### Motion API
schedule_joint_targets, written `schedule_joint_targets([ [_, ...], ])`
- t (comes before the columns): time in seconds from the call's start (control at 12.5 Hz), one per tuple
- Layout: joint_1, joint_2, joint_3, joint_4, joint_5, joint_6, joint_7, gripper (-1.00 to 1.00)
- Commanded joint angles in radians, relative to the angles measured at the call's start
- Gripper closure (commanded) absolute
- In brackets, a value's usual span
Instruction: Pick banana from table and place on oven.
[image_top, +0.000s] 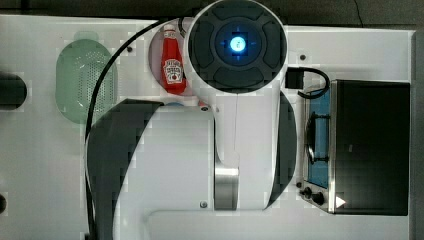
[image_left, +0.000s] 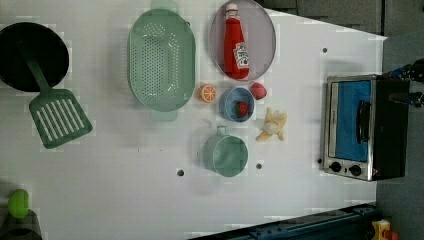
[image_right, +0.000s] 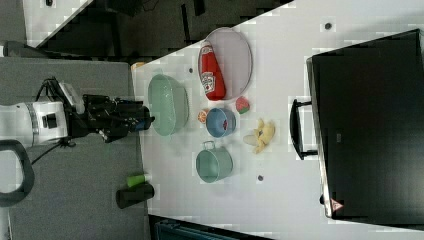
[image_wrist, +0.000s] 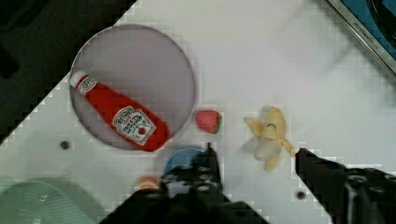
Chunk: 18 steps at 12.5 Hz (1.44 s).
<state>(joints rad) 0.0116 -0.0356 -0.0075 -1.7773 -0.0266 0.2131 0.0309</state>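
My gripper grabs the banana by its pale peeled tip next, to set the banana on the oven's bare black top (image_left: 391, 140).
The banana (image_left: 272, 125) is a pale-yellow, half-peeled toy lying on the white table (image_left: 125, 190), between the blue bowl and the oven (image_left: 360, 127). The right view shows the banana (image_right: 261, 135) just off the oven's (image_right: 370, 125) handle. The oven's black top (image_top: 372, 147) is bare in the top view. My gripper (image_wrist: 255, 153) is open and empty, and in the wrist view the banana (image_wrist: 268, 137) lies between its dark fingers (image_wrist: 322, 177). In the right view the gripper (image_right: 142, 122) hangs well away from the tabletop.
A red strawberry (image_left: 258, 90), a blue bowl (image_left: 236, 104), an orange slice (image_left: 206, 93) and a green cup (image_left: 226, 154) sit close to the banana. A ketchup bottle (image_left: 236, 45) lies on a plate, beside a green colander (image_left: 161, 60). A spatula (image_left: 57, 117) and black pan (image_left: 30, 55) are far off.
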Motion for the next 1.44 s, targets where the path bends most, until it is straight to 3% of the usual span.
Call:
schedule_joint_targets([
  [0.08, -0.040, -0.440, -0.002, -0.347, 0.008, -0.129, 0.067, -0.58],
  [0.24, -0.040, -0.439, -0.002, -0.348, 0.008, -0.129, 0.067, -0.99],
  [0.72, -0.040, -0.373, -0.002, -0.390, 0.008, -0.018, 0.067, -1.00],
  [1.44, -0.040, -0.064, -0.002, -0.592, 0.008, 0.492, 0.067, -1.00],
])
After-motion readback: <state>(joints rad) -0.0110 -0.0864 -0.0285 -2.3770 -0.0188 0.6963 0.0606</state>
